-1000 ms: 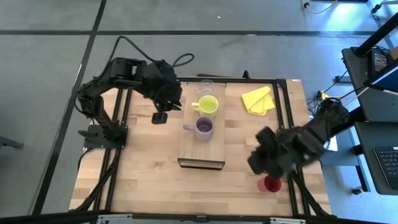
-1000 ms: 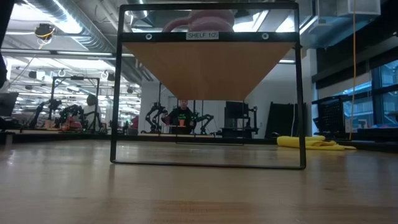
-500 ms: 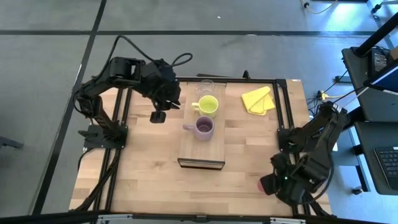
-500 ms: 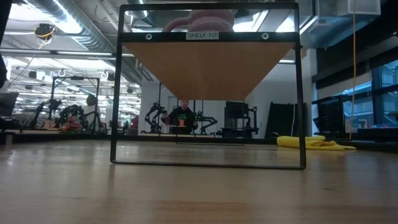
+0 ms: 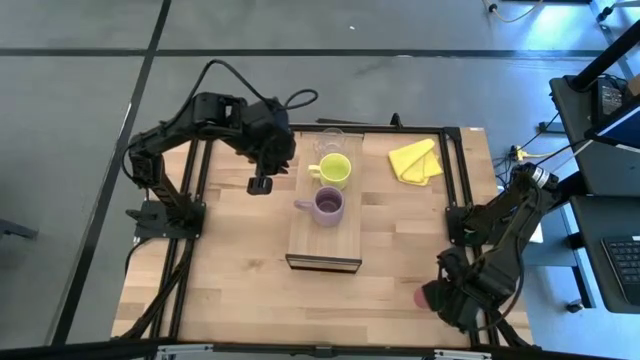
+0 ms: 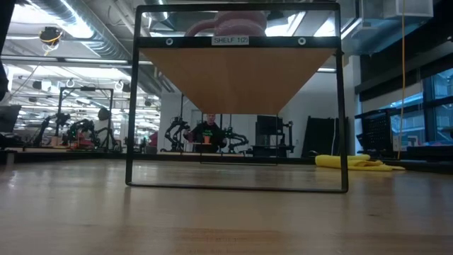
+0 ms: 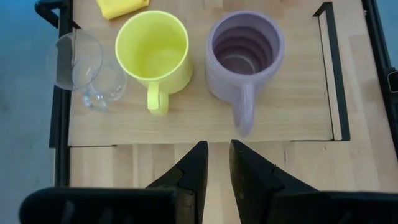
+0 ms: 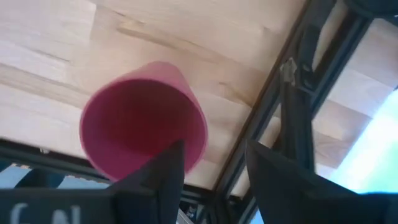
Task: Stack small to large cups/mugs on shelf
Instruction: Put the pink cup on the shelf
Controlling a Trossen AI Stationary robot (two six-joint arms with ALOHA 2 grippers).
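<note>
The right gripper will next grip the red cup by its rim [image 8: 200,121], to set the cup on the shelf with the other mugs.
On the shelf [image 5: 340,240] stand a clear glass cup [image 5: 331,138], a yellow-green mug [image 5: 335,170] and a purple mug [image 5: 328,206], all upright in a row. My left gripper [image 7: 217,163] hovers left of the shelf, slightly open, with nothing between its fingers, facing the two mugs' handles. The red cup [image 8: 142,124] stands upright on the table near the near right corner. It is mostly hidden under my right arm in the high view. My right gripper [image 8: 211,155] points down just over it, open. The cup lies off to one side of the gap. My right gripper has one finger [image 8: 166,168] showing in front of the red cup's rim [image 8: 186,134], from above. I cannot tell whether it touches the cup. The cup stands on the table, not between the fingers.
A yellow cloth [image 5: 415,160] lies at the table's far right. The black table frame rail [image 8: 292,118] runs close beside the red cup. The shelf's dark front edge [image 6: 237,41] is raised on a black frame, with bare tabletop under it.
My right gripper has swung from the table's right middle toward the near right corner. It has dropped lower and rolled, and it now covers the red cup seen from above. The cups on the shelf have kept still.
</note>
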